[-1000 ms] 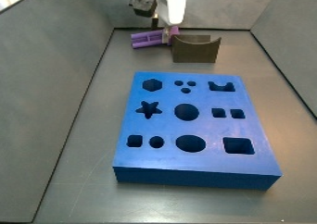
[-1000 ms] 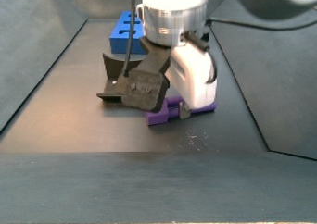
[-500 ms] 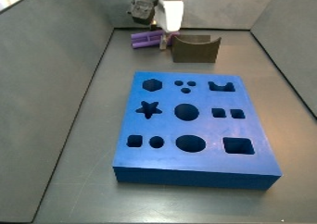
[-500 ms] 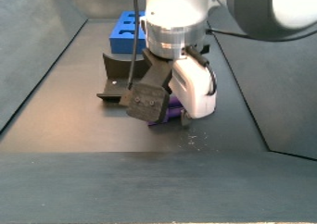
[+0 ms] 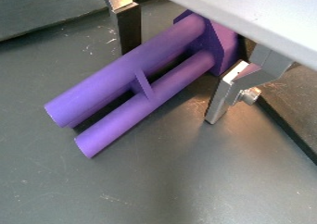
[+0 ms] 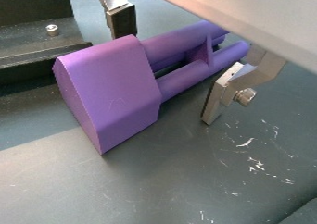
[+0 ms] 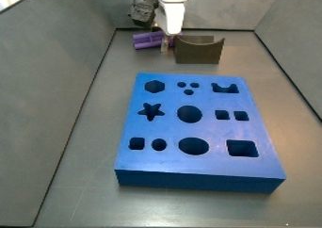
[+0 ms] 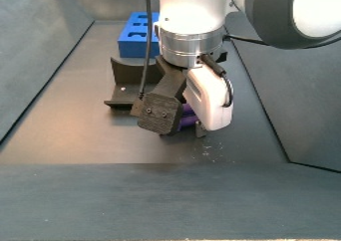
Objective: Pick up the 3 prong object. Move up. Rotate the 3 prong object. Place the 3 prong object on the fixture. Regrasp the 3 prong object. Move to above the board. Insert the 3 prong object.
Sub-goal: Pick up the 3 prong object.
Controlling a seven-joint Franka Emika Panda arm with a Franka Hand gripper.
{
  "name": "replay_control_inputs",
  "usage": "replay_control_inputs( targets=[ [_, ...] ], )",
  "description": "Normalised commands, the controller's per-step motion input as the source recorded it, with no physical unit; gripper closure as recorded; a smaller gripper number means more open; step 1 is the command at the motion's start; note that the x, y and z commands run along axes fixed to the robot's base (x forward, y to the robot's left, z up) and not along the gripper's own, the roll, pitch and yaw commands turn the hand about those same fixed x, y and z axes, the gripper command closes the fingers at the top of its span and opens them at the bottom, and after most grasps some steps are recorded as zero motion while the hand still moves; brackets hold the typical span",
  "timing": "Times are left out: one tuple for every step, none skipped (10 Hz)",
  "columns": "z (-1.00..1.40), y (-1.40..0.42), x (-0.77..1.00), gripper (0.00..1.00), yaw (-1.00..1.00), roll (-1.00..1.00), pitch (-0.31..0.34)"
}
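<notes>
My gripper will next grab the 3 prong object by its prongs beside its base, then turn it and leave it on the table beside the fixture.
The light-purple 3 prong object (image 5: pixel 130 93) lies flat on the dark floor, its blocky base (image 6: pixel 114 91) at one end and its prongs running parallel from it. My gripper (image 5: pixel 176 72) is down around it and open: one finger (image 5: pixel 128 24) stands on one side and the other finger (image 5: pixel 233 89) on the opposite side, a small gap at each. In a side view the gripper (image 7: pixel 168 32) hides much of the object (image 7: pixel 147 40), just left of the brown notched fixture (image 7: pixel 198 49). The blue board (image 7: pixel 195 128) lies nearer the camera.
Grey walls enclose the floor on both sides. The fixture's dark base plate (image 6: pixel 37 44) with a screw lies close beside the object's base. In a side view the fixture (image 8: pixel 127 86) and the board (image 8: pixel 136 34) sit behind the gripper (image 8: pixel 177 120).
The gripper has come lower over the 3 prong object, which now shows less in the side views. The object, fixture and board have not moved.
</notes>
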Motion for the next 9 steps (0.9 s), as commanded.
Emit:
replay_control_inputs(
  targets=[
    [0.0, 0.0, 0.0, 1.0, 0.0, 0.0, 0.0],
    [0.0, 0.0, 0.0, 1.0, 0.0, 0.0, 0.0],
    [0.0, 0.0, 0.0, 1.0, 0.0, 0.0, 0.0],
    [0.0, 0.0, 0.0, 1.0, 0.0, 0.0, 0.0],
    [0.0, 0.0, 0.0, 1.0, 0.0, 0.0, 0.0],
    [0.0, 0.0, 0.0, 1.0, 0.0, 0.0, 0.0],
    [0.0, 0.0, 0.0, 1.0, 0.0, 0.0, 0.0],
    [0.0, 0.0, 0.0, 1.0, 0.0, 0.0, 0.0],
    [0.0, 0.0, 0.0, 1.0, 0.0, 0.0, 0.0]
  ],
)
